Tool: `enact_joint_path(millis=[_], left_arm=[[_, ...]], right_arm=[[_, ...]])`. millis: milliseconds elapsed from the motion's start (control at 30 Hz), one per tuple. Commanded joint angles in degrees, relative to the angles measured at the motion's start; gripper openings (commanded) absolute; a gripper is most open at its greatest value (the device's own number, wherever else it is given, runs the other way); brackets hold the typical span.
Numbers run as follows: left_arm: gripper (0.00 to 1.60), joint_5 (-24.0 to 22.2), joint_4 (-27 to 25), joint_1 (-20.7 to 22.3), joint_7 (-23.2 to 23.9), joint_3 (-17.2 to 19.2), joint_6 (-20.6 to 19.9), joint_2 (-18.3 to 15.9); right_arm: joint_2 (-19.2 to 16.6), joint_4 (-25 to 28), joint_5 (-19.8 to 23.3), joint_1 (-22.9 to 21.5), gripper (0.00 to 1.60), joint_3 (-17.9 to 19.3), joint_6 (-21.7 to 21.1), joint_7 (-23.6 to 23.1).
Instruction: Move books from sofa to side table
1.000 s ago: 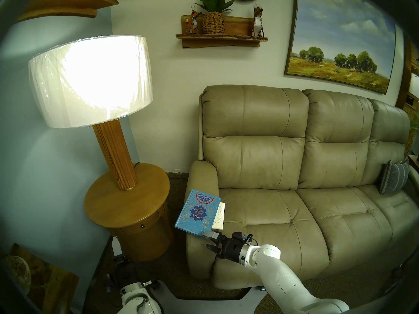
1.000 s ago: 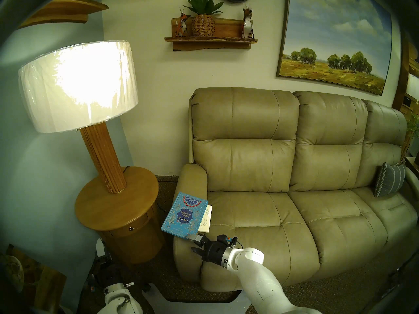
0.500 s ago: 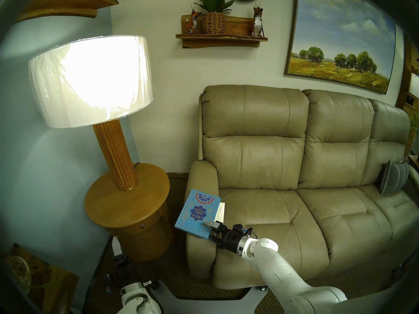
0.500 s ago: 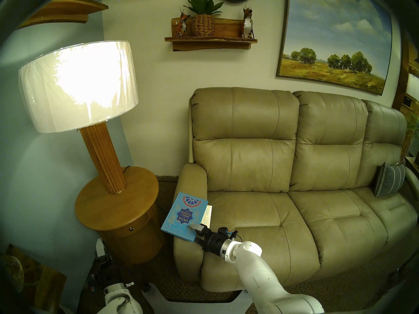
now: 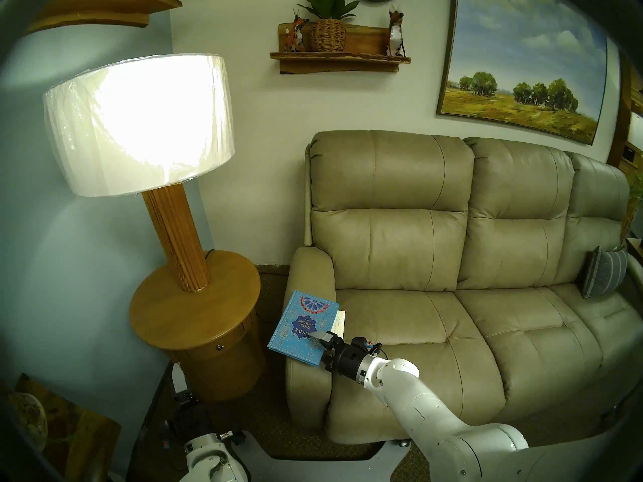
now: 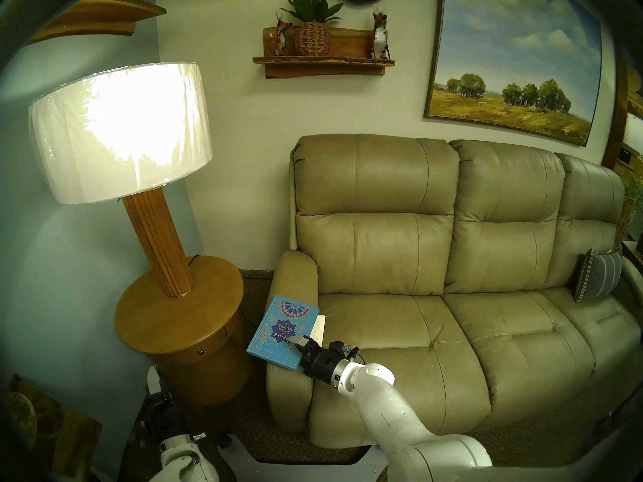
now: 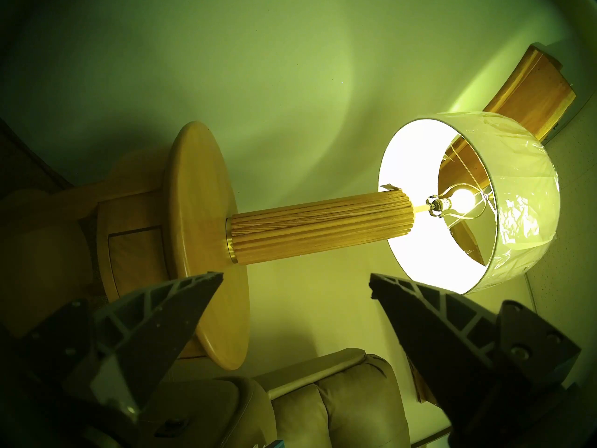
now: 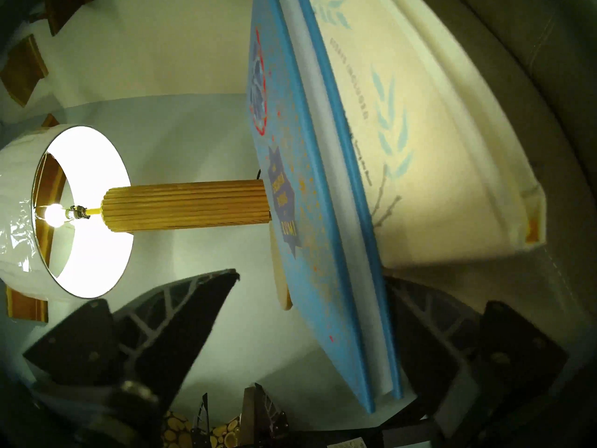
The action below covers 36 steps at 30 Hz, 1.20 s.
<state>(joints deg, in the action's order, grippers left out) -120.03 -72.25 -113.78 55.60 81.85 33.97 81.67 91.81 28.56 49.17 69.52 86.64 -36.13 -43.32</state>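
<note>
My right gripper next needs to grab the blue book by its overhanging near corner point(image 5: 317, 360). The cream paperback point(image 5: 340, 323) lies under part of the blue book.
The blue Rumi book point(image 5: 299, 323) lies tilted on the sofa's point(image 5: 417, 248) left arm, overhanging toward the side table point(image 5: 181, 318). The cream paperback point(image 5: 340, 323) lies under its right edge, against the seat. My right gripper point(image 5: 320, 347) is open and straddles the blue book's near right corner, with one finger over the cover and the other below. In the right wrist view the blue book point(image 8: 290, 166) stands between the fingers point(image 8: 181, 324), with the cream paperback point(image 8: 436, 179) behind it. My left gripper point(image 7: 295, 279) is open and empty, low beside the side table point(image 7: 200, 211).
A lit lamp point(image 5: 139, 123) with a wooden column point(image 5: 177, 238) stands on the back of the side table. The table has a drawer knob point(image 5: 218, 347). A grey cushion point(image 5: 603, 274) sits at the sofa's far right. Wall shelves point(image 5: 339, 58) hang above.
My right gripper has slid forward and left, from just off the blue book's near corner to straddling it, upper finger now over the cover. The books and left arm have not moved.
</note>
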Motion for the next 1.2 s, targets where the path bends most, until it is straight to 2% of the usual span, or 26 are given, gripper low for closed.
enact_joint_path(millis=[0, 33, 100, 167, 200, 333, 433, 533, 633, 900, 1167], left_arm=[[1.6, 0.1, -0.6, -0.1, 0.4, 0.0, -0.1, 0.1], [1.6, 0.1, -0.6, -0.1, 0.4, 0.0, -0.2, 0.1], [1.6, 0.1, -0.6, -0.1, 0.4, 0.0, -0.2, 0.1], [1.6, 0.1, -0.6, -0.1, 0.4, 0.0, -0.2, 0.1], [1.6, 0.1, -0.6, -0.1, 0.4, 0.0, -0.2, 0.1], [1.6, 0.2, -0.6, -0.1, 0.3, 0.1, -0.2, 0.2], [1.6, 0.2, -0.6, -0.1, 0.3, 0.1, -0.2, 0.2], [1.6, -0.6, 0.7, 0.7, 2.1, 1.0, 0.2, 1.9], [1.6, -2.6, 0.4, 0.8, 3.4, 1.6, -2.3, 3.7], [1.6, -3.6, 0.3, 1.8, 3.6, -1.7, -4.0, 4.1], [1.6, -4.9, 1.3, 2.9, 3.9, -3.2, -4.8, 4.6]], right_arm=[[0.2, -1.0, -0.5, -3.1, 0.61, -1.3, -0.6, -2.7], [-0.2, -0.5, -0.6, -2.6, 0.5, -1.6, -0.8, -3.6], [-0.5, 0.1, -0.8, -2.2, 0.5, -1.9, -0.7, -4.2], [-0.8, 0.9, -1.1, -1.6, 0.34, -2.4, -0.4, -5.5], [-0.9, 1.3, -1.3, -1.3, 0.0, -2.7, 0.2, -6.0], [-1.1, 1.3, -2.5, -1.4, 0.0, -3.6, 2.9, -8.0], [-0.9, 0.6, -2.6, -1.9, 0.0, -3.5, 3.2, -8.8], [-0.8, 1.0, -3.3, -2.0, 0.0, -4.1, 3.1, -9.8], [-0.2, 1.3, -4.3, -2.1, 0.0, -5.0, 3.6, -10.5], [2.9, 2.8, -6.5, -2.5, 0.0, -8.0, 3.6, -12.9], [4.4, 4.7, -9.0, -1.1, 0.0, -11.9, 3.1, -17.0]])
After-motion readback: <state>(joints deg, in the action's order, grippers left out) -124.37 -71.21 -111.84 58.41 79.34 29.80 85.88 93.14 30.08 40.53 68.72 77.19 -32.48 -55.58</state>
